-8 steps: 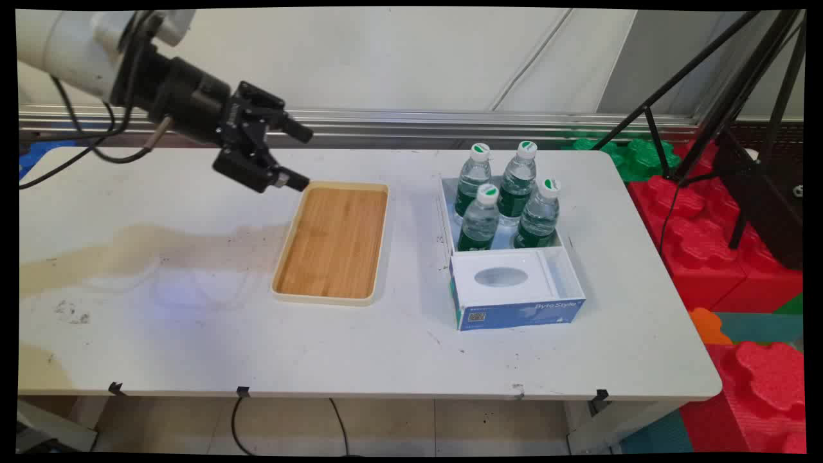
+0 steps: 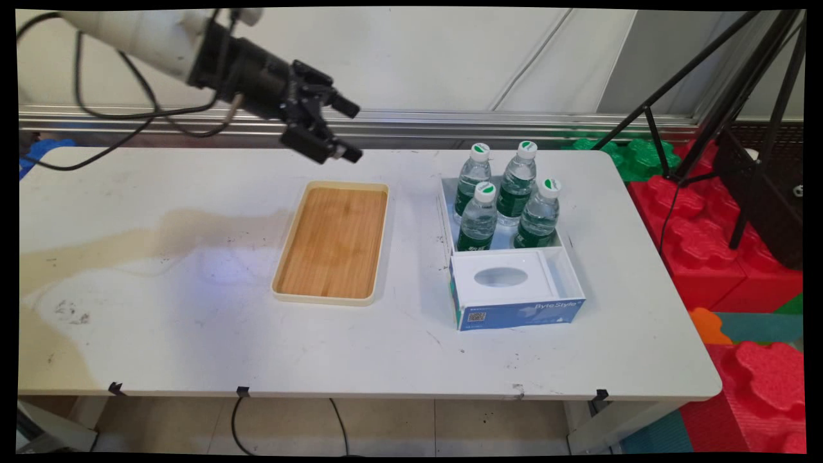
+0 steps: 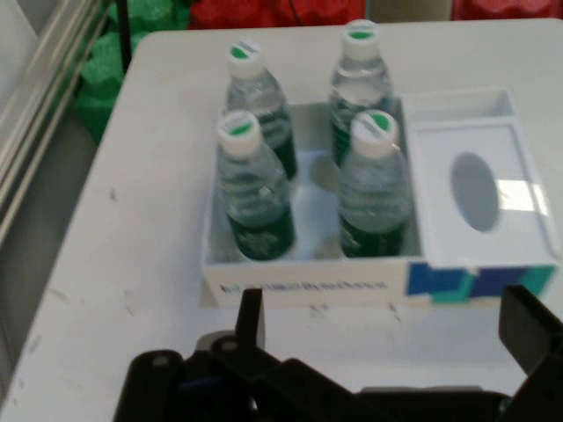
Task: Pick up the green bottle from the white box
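Note:
Next, my gripper grabs a water bottle by its upper body [image 2: 472, 182] to lift the bottle out of the white box.
My gripper [image 2: 352, 130] hangs open and empty in the air above the table's far edge, just beyond the far end of the wooden tray [image 2: 333, 241]. It points right toward several water bottles [image 2: 479, 216] with green labels that stand upright in a white box [image 2: 450, 222]. In the hand view my gripper [image 3: 387, 327] frames the bottles [image 3: 253, 189] ahead, the box [image 3: 303, 274] wall facing me. A white insert with an oval hole [image 2: 501, 277] fills the box's near part, and it shows again as the insert [image 3: 475, 189] in the hand view.
The arm casts a brownish shadow on the white table [image 2: 193, 334] at the left. Red and green foam blocks [image 2: 726, 257] and a black tripod [image 2: 739, 116] stand off the table's right side. A metal rail [image 2: 450, 119] runs along the wall behind.
The gripper has risen and moved right, from the tray's far left corner to above its far right end. Tray, box and bottles are unmoved.

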`<state>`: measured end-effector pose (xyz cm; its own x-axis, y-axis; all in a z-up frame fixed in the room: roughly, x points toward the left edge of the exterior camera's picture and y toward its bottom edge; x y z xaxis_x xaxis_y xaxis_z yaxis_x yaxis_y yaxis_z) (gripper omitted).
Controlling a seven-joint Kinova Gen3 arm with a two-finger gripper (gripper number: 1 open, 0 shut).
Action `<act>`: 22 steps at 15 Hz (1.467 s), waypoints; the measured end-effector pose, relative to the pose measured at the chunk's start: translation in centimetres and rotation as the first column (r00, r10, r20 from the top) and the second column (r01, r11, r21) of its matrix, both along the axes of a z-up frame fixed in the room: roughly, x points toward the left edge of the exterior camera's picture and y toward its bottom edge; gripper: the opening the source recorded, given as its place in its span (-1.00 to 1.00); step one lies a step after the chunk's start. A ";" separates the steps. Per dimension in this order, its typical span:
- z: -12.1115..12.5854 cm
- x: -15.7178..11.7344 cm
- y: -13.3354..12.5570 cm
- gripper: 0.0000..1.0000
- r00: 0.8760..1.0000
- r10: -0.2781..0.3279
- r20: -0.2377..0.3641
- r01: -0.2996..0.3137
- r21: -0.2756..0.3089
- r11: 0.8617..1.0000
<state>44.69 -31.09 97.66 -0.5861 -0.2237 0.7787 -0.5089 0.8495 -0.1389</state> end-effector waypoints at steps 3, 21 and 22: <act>-0.6 -1.0 -2.4 1.00 1.000 0.007 -0.001 -0.007 -0.010 1.000; -9.4 -9.1 -14.6 1.00 0.999 -0.004 0.044 0.003 0.026 1.000; -9.9 -9.6 -15.1 1.00 0.999 -0.007 0.047 0.006 0.029 1.000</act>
<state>35.09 -46.22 87.73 -0.6236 -0.2422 0.7433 -0.4969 0.8568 -0.1377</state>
